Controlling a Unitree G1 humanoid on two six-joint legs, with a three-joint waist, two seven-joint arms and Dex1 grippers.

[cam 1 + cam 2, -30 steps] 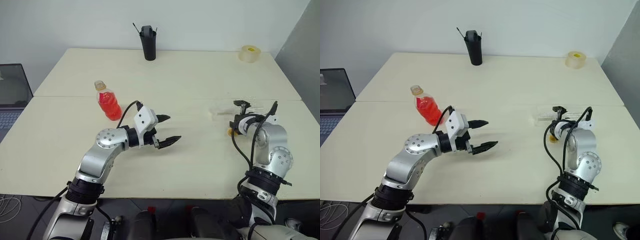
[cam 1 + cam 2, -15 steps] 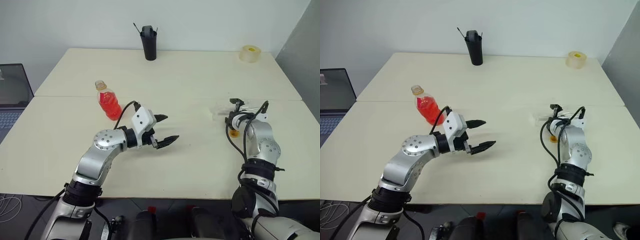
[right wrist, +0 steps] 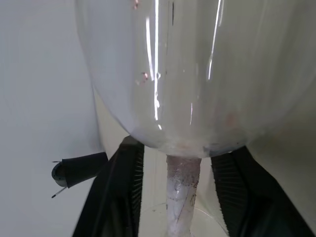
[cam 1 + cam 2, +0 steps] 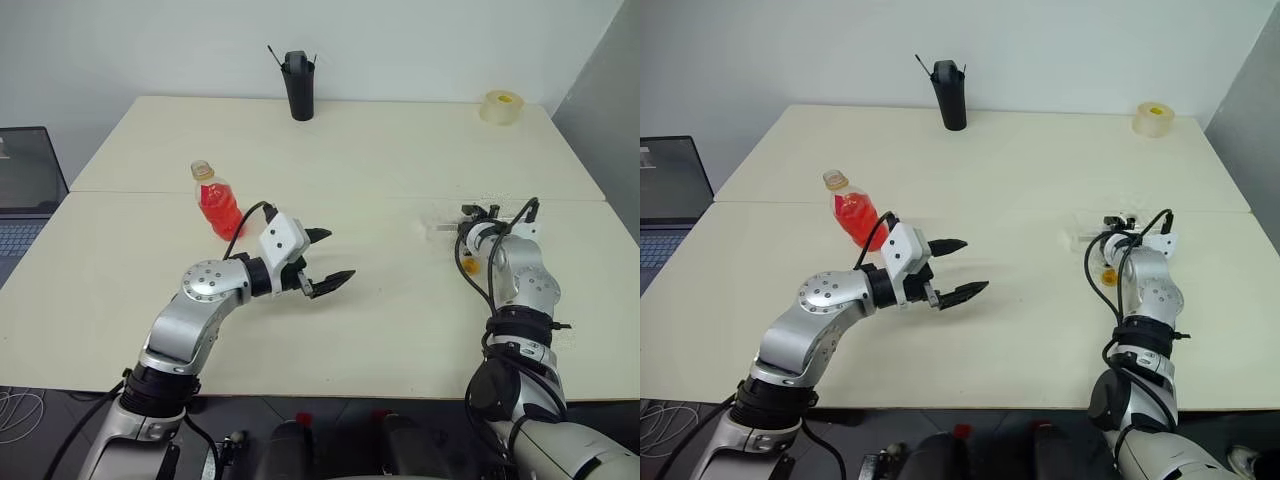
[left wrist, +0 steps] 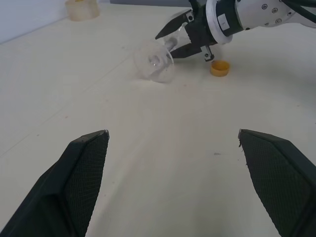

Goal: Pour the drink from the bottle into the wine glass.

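Observation:
The bottle is uncapped and stands with red drink inside. My left gripper should next grab the bottle upright around its body, so the bottle's opening stays free to pour.
The bottle stands upright and uncapped on the left of the table, the red drink filling its lower body. My left gripper hovers open just right of it, with nothing between its fingers. The wine glass lies on its side at the right of the table. My right gripper is closing on its thin stem, a black finger close on either side, with the bowl beyond the fingertips.
A small orange cap lies on the table beside my right wrist. A tall black cup stands at the far edge, and a roll of tape sits at the far right corner. A laptop sits off the table's left side.
My right arm has stretched forward and straightened, and its gripper has gone from open to half-closed around the stem of the lying glass. The left arm has drifted slightly to the left.

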